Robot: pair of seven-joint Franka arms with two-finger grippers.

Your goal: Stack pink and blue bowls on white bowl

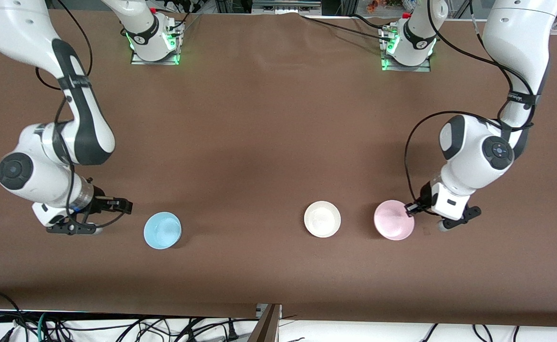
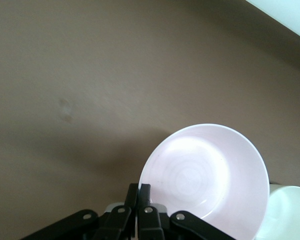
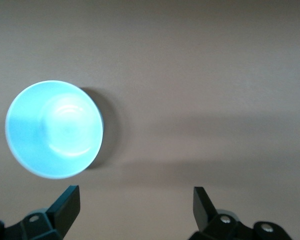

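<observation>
The sky blue bowl should be picked up next by its rim with my right gripper, so that I can stack it on the white bowl.
The pale pink bowl sits toward the left arm's end of the table, beside the white bowl. My left gripper is shut on the pink bowl's rim on the side away from the white bowl. In the left wrist view its fingers pinch the pink bowl, and the white bowl shows at the edge. The sky blue bowl stands upright toward the right arm's end. My right gripper is open and empty, low beside the blue bowl and apart from it.
The brown table stretches bare between the bowls and the arm bases. Its front edge lies nearer the camera than the bowls, with cables below it.
</observation>
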